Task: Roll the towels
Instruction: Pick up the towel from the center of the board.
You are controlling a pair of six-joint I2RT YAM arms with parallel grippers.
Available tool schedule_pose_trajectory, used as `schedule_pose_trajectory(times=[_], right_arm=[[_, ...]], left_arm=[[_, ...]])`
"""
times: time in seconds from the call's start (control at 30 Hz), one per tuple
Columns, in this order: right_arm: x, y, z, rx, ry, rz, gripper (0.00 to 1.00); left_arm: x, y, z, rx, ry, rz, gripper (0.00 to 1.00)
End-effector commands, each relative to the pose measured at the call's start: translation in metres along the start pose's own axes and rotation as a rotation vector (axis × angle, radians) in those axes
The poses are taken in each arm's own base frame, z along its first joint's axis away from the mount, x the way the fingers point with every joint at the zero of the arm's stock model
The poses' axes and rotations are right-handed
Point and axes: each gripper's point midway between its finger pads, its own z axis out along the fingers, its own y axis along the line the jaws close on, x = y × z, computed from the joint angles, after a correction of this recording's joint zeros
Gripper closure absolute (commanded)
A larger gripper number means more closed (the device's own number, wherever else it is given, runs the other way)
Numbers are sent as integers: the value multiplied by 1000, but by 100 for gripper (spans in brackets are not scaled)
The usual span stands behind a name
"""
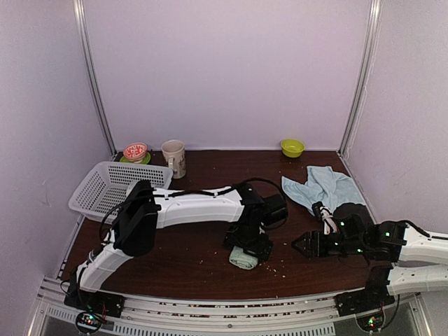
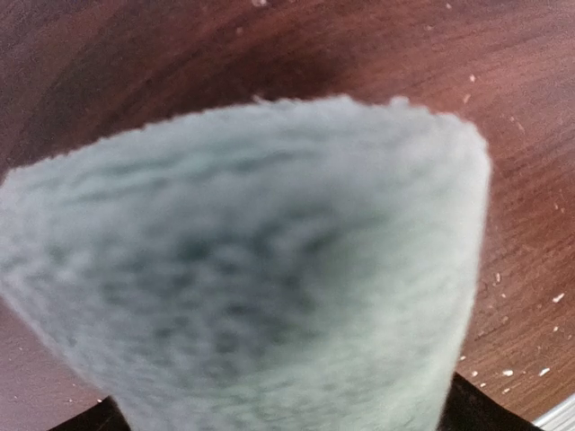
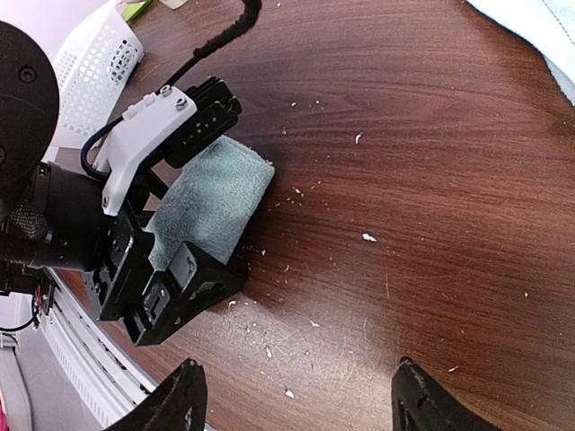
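Observation:
My left gripper should close on the roll now, because my fingers reach down past the towel's top with the roll (image 1: 244,257) (image 2: 274,350) between them. Closing now would hold it.
A pale mint green towel (image 1: 243,259), rolled into a short log, lies on the dark wood table near the front centre. My left gripper (image 1: 250,243) stands over it with its jaws spread wide, one finger on each side of the roll (image 3: 205,205); I see no squeeze on the cloth. In the left wrist view the fuzzy green towel (image 2: 260,269) fills almost the whole frame. A light blue towel (image 1: 325,185) lies crumpled at the back right. My right gripper (image 1: 302,245) hovers low to the right of the roll, open with only bare table between its fingertips (image 3: 184,400).
A white mesh basket (image 1: 112,187) sits at the left. At the back stand a cream mug (image 1: 173,157), a red-patterned bowl on a green saucer (image 1: 135,152) and a yellow-green bowl (image 1: 292,147). White crumbs dot the table (image 3: 368,237).

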Motion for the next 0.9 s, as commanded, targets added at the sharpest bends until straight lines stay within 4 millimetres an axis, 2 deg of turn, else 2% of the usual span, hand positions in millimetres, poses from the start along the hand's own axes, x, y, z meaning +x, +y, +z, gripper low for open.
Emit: schedule_pose_trajectory(times=[0.0,0.13,0.37,0.57,0.67,0.77,0.87], right_arm=[[-7,3,0,-7,-27,1,30],[-8,3,0,-2,-29,-5,30],[-8,2,0,3,-27,-10,30],[-9,2,0,6,-28,-13,30],[-11,3,-1,4,-31,-14,30],[-14,5,-3,4,-37,-19,30],[-19,8,-5,5,-48,-24,30]], left_arm=[[8,5,20,-7,46,11,8],[14,7,27,-15,74,14,16],[17,9,29,-19,82,18,44],[13,11,20,-25,57,15,71],[5,16,0,-41,11,10,85],[-8,34,-28,-74,-47,-10,100],[-24,60,-67,-104,-126,-37,100]])
